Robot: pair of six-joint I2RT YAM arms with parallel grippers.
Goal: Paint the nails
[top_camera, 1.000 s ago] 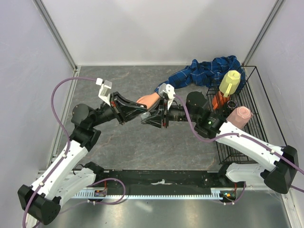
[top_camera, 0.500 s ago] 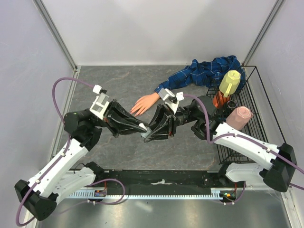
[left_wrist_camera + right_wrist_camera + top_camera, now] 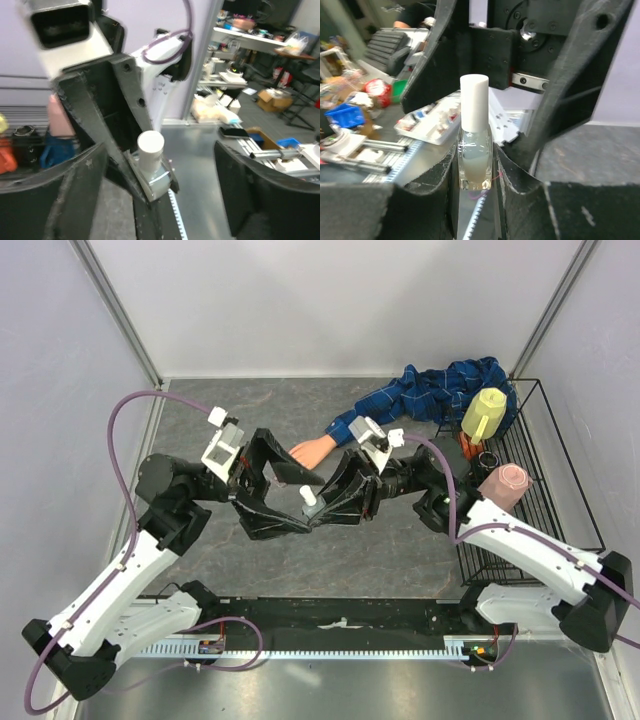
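Observation:
My left gripper is due to grab the white cap (image 3: 308, 497) by its sides next. It should twist the cap tight to close the nail polish bottle.
The peach mannequin hand (image 3: 313, 449) lies on the grey table and sticks out of a blue plaid sleeve (image 3: 430, 392). Its nails are too small to make out, and my left finger covers the fingertips. My right gripper (image 3: 320, 514) (image 3: 475, 172) is shut on a small clear bottle (image 3: 475, 160) with a white cap (image 3: 308, 497) (image 3: 474, 102), held upright above the table in front of the hand. My left gripper (image 3: 312, 504) (image 3: 160, 200) stands open, its fingers (image 3: 65, 195) wide on either side of the cap (image 3: 150, 148) without touching it.
A black wire rack (image 3: 545, 502) stands at the right with a yellow cup (image 3: 484, 412), a pink cup (image 3: 503, 485), an orange thing (image 3: 461, 449) and a dark cup (image 3: 488, 457). Grey walls close in the table. A black rail (image 3: 340, 625) runs along the near edge.
My left gripper, shut at the bottle's cap before, has opened wide. Both grippers came away from the hand toward the near side, and the bottle stays in the right gripper.

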